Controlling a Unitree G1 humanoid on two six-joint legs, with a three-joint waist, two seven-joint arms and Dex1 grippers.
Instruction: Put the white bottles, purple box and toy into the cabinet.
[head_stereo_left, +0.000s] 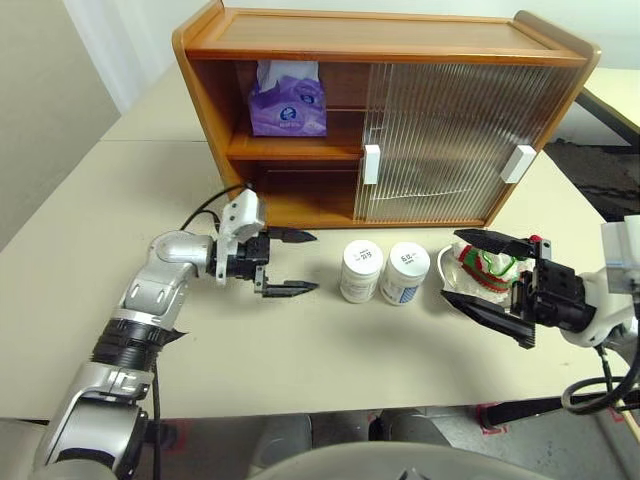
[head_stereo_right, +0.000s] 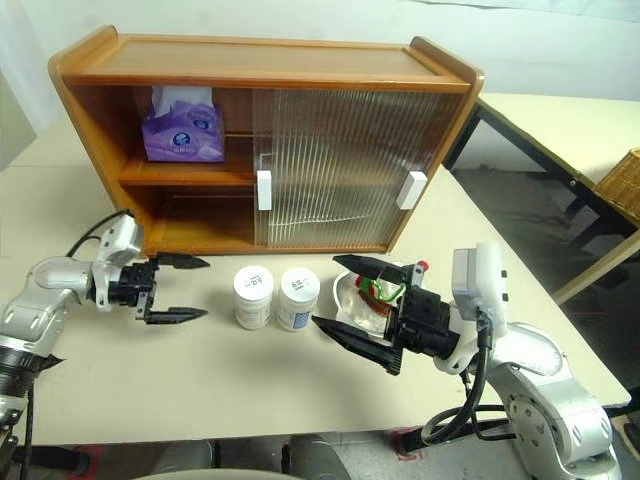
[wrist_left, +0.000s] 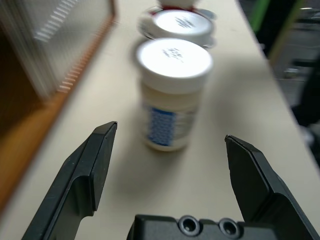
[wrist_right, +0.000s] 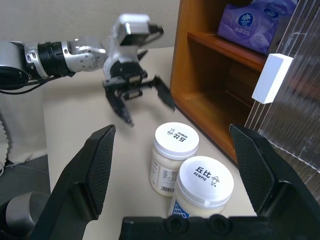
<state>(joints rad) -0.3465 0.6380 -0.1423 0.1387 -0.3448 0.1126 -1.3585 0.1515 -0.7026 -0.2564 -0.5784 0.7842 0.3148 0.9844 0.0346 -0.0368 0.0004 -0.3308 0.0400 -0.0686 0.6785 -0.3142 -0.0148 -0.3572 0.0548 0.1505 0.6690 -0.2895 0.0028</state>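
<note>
My left gripper is going to pick up the bottle by its labeled body (head_stereo_left: 358, 288) next. The white bottle can then be stored on the cabinet's lower shelf (head_stereo_left: 305, 203).
Two white bottles (head_stereo_left: 361, 271) (head_stereo_left: 405, 273) stand side by side on the table in front of the cabinet (head_stereo_left: 300, 40). The purple box (head_stereo_left: 287, 100) sits on the cabinet's upper shelf, in the uncovered left half. My left gripper (head_stereo_left: 305, 262) is open, level with the table and pointing at the nearer bottle (wrist_left: 172, 85) from a short way off, nothing between its fingers. My right gripper (head_stereo_left: 455, 266) is open and empty on the bottles' other side. The toy (head_stereo_left: 490, 266) on its silver dish is partly hidden behind the right gripper's fingers.
Both ribbed sliding doors (head_stereo_left: 450, 140) cover the cabinet's right half, with white handles (head_stereo_left: 371, 165) (head_stereo_left: 518, 163). The lower left shelf (head_stereo_left: 300, 205) is bare. A second table (head_stereo_right: 560, 120) and a wicker basket (head_stereo_right: 625, 185) stand off to the right. The table's near edge runs below both arms.
</note>
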